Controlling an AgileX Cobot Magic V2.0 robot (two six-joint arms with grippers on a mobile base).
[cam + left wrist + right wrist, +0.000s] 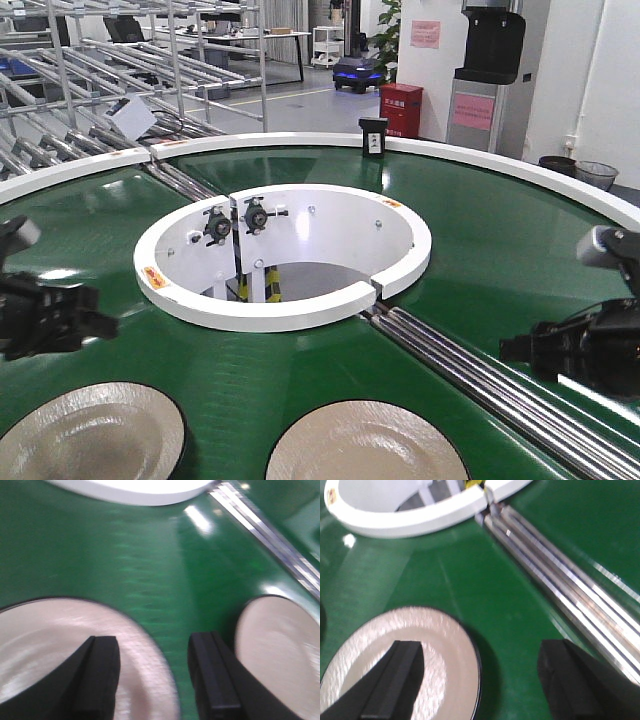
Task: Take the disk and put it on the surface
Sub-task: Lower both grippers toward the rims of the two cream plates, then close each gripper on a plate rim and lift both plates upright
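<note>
The left gripper should next grab the pale disk by its dark-edged rim [174,430] to place the disk on the surface.
Two pale, dark-rimmed disks lie flat on the green belt [480,240] at the near edge: a left disk [90,435] and a right disk [365,445]. My left gripper [85,320] hovers open above the left disk [60,645]; its right rim sits between the jaws [155,675], and the other disk [280,655] lies off to the right. My right gripper [520,348] is open too [485,680], with its left finger over the right disk [420,640] and its right finger over bare belt. Neither gripper holds anything.
A white inner ring [285,310] surrounds the belt's open centre. Shiny steel rollers [470,370] run diagonally from the ring toward the near right, close to my right gripper. A small black box [373,136] stands on the white outer rim [500,158]. Metal racks stand behind.
</note>
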